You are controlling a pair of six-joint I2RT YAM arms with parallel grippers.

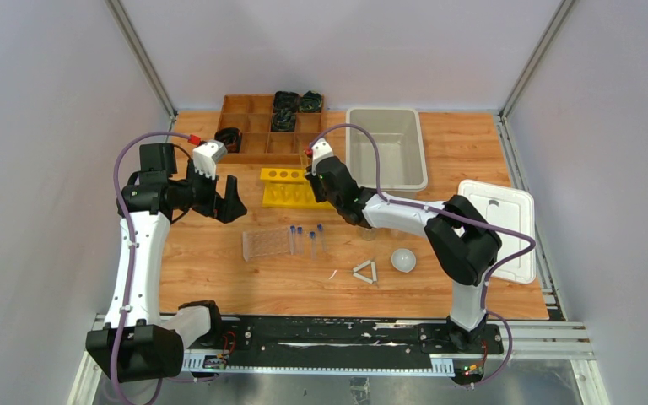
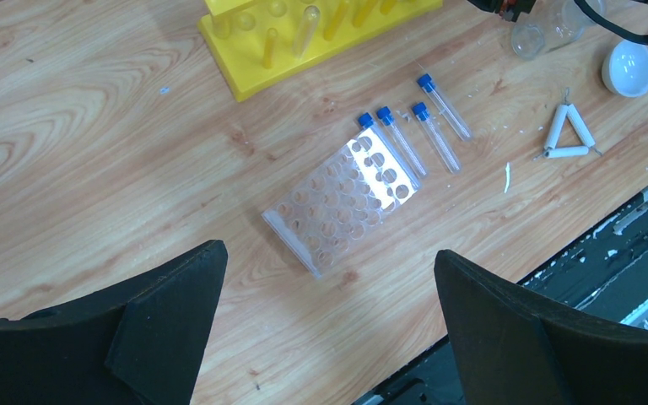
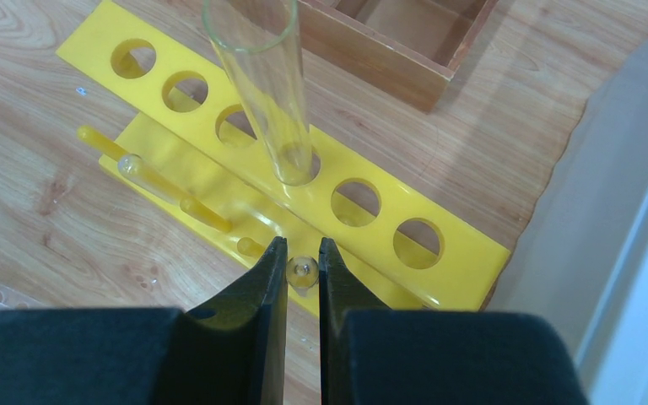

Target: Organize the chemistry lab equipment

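The thin clear glass tube (image 3: 303,272) is low over the rack's front, in line with the peg row, so it is time to open my right gripper.
My right gripper (image 3: 303,253) is shut on a thin clear glass tube (image 3: 303,272), seen end-on, just above the front of the yellow rack (image 3: 439,253). A wider glass tube (image 3: 261,84) stands in one rack hole, and another thin tube sits upside down over a rack peg. My left gripper (image 2: 329,257) is open and empty above the table, left of the clear well plate (image 2: 342,198). Several blue-capped tubes (image 2: 405,135) lie beside the plate. The white triangle (image 2: 567,135), the white dish (image 2: 629,67) and two glass vessels (image 2: 548,25) sit to the right.
The brown divided tray (image 1: 257,122) with black coils stands at the back. A grey bin (image 1: 386,148) is at the back right, its white lid (image 1: 498,224) on the right. The right arm reaches across over the vessels.
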